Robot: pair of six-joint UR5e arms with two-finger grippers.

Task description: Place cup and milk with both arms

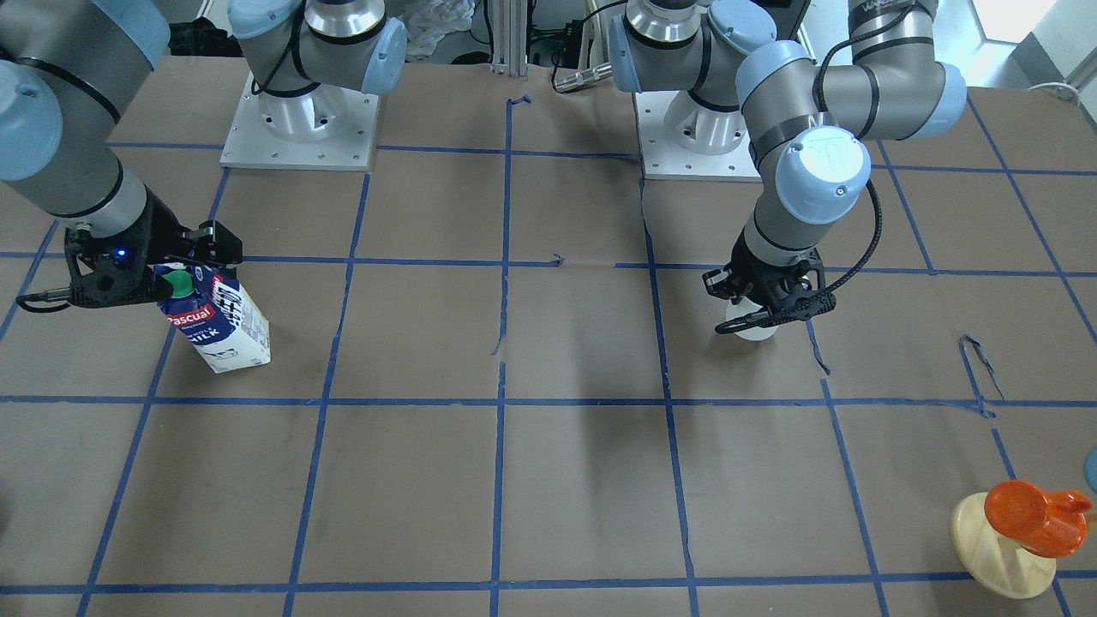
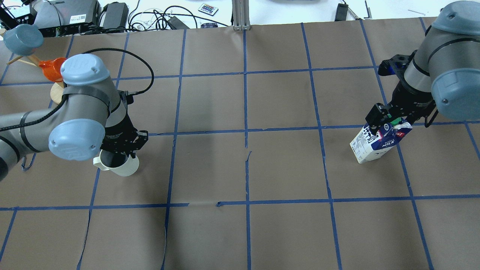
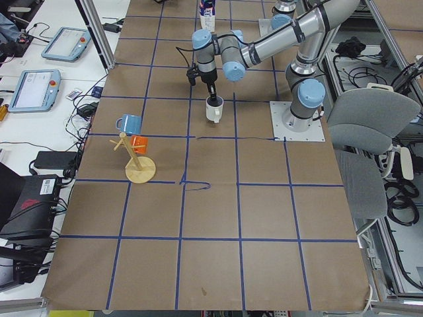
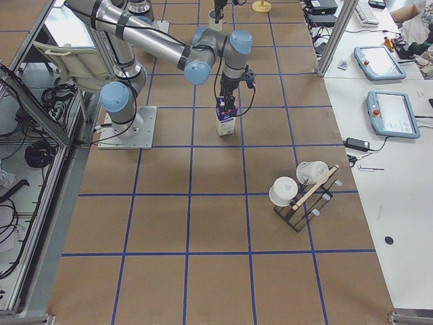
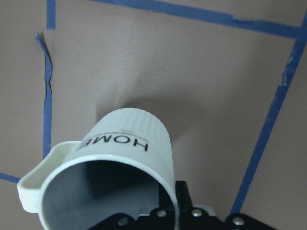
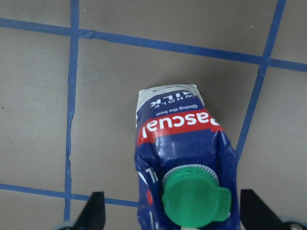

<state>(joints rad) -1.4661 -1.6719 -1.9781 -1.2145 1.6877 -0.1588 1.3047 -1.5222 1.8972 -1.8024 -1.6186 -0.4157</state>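
Note:
The milk has to go beside the cup. My right gripper will grab the milk carton by its gable top next to put it there.
The cup, a white mug lettered "HOME", stands on the brown paper on the robot's left side; it also shows in the front view and the left wrist view. My left gripper comes down onto its rim, one finger outside the wall, and looks shut on it. The milk, a blue and white carton with a green cap, stands on the right side. My right gripper is open and straddles the carton top, its fingers apart from the sides.
A round wooden stand with an orange cup and a blue cup is at the far left corner. A rack with white cups stands beyond the milk. The arm bases sit at the robot's edge.

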